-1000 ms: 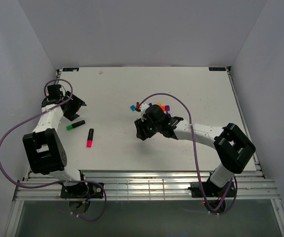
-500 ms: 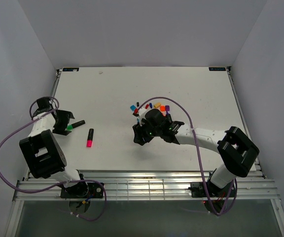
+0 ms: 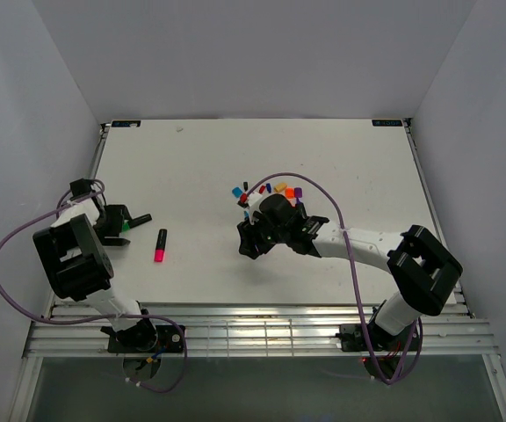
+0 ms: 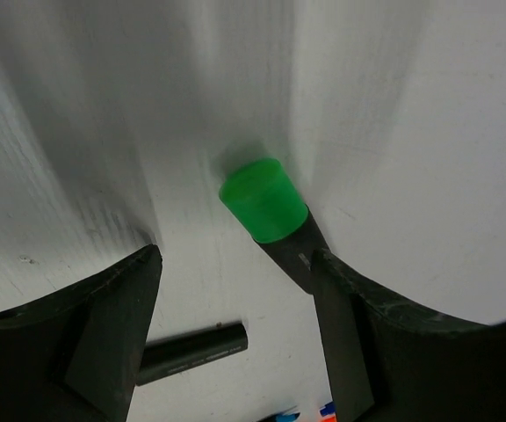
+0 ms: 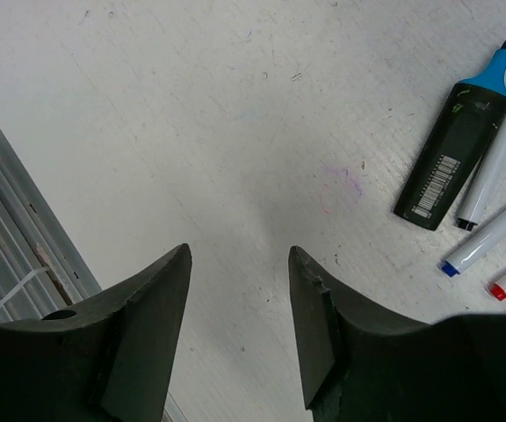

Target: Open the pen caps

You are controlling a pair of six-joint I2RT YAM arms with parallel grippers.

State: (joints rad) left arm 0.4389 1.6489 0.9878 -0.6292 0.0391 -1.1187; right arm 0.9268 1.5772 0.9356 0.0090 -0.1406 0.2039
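Observation:
My left gripper grabs the black marker by its green cap next, so the black marker's body stays free for my right gripper to uncap.
A black marker with a green cap lies at the table's left. In the left wrist view the green cap points away from me, and its barrel runs back along the inner side of my right finger. My left gripper is open around it. A second marker with a pink cap lies to the right. Loose pen caps in blue, red, orange and purple sit mid-table. My right gripper is open and empty over bare table, in front of them.
In the right wrist view an uncapped black highlighter with a blue tip and several thin white pens lie at the right. A black barrel lies beyond my left fingers. The table's slatted near edge is close.
My left gripper has swung towards the near left and come down around the green-capped marker. My right gripper has shifted slightly left and nearer, staying open.

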